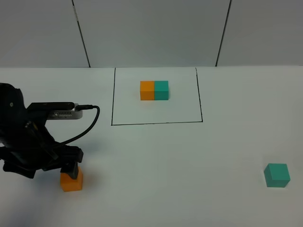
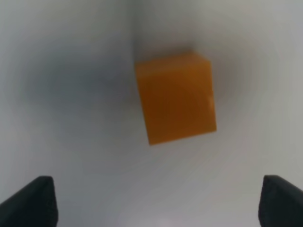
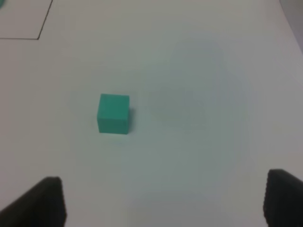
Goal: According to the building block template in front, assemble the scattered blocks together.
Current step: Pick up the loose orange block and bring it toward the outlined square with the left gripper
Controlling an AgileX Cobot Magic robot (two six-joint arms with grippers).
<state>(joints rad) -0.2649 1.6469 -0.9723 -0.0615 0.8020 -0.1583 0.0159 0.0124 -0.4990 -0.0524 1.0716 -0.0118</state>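
The left gripper grabs the loose orange cube by its opposite sides next, to start copying the template.
The template, an orange cube joined to a teal-green cube, sits inside a black drawn rectangle at the back middle. The loose orange cube lies at the front left. My left gripper hangs right over it, open; in the left wrist view the cube lies ahead of the spread fingertips, untouched. The loose teal-green cube lies at the front right. In the right wrist view it lies well ahead of my open right gripper. The right arm is out of the exterior high view.
The white table ends at a grey panelled wall behind. The left arm's black body and cable fill the left edge. A corner of the black rectangle shows in the right wrist view.
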